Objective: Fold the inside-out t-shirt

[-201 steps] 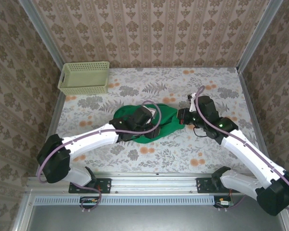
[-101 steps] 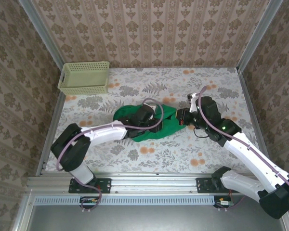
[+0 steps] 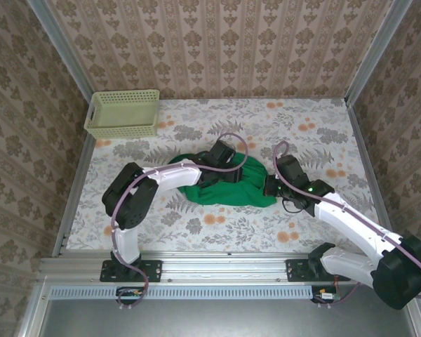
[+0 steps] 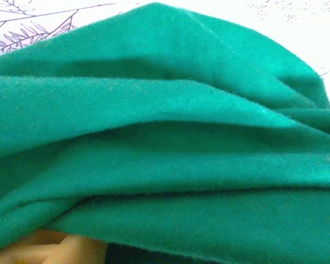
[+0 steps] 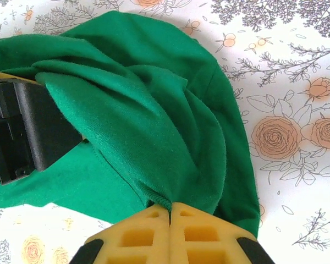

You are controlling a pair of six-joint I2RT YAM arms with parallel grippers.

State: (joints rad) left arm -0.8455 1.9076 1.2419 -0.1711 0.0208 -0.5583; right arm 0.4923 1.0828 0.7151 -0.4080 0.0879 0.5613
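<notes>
Next, my left gripper grabs another part of the ribbed hem that my right gripper holds, to spread the t-shirt (image 3: 228, 188) open for folding.
The inside-out t-shirt (image 3: 228, 188) lies bunched in a bright green heap at the middle of the table. My right gripper (image 3: 269, 187) is at its right edge, with both yellow fingers pressed together on a ribbed hem (image 5: 170, 208). From there the cloth fans out in folds (image 5: 154, 110). My left gripper (image 3: 228, 170) reaches in from the left and is buried in the heap. Its black body (image 5: 22, 126) pokes out from under a fold. In the left wrist view green cloth (image 4: 165, 137) hangs over the jaws, and a sliver of one pale finger (image 4: 27, 248) shows at the bottom.
A pale yellow-green basket (image 3: 123, 112) stands at the far left corner. Patterned walls close in the floral table (image 3: 316, 133) at the back and on both sides. Bare tabletop lies right of the shirt and in front of it.
The left gripper has pushed farther right and back into the heap, its elbow swinging up. The right gripper has drawn the hem nearer, and the shirt now spreads wider to the right.
</notes>
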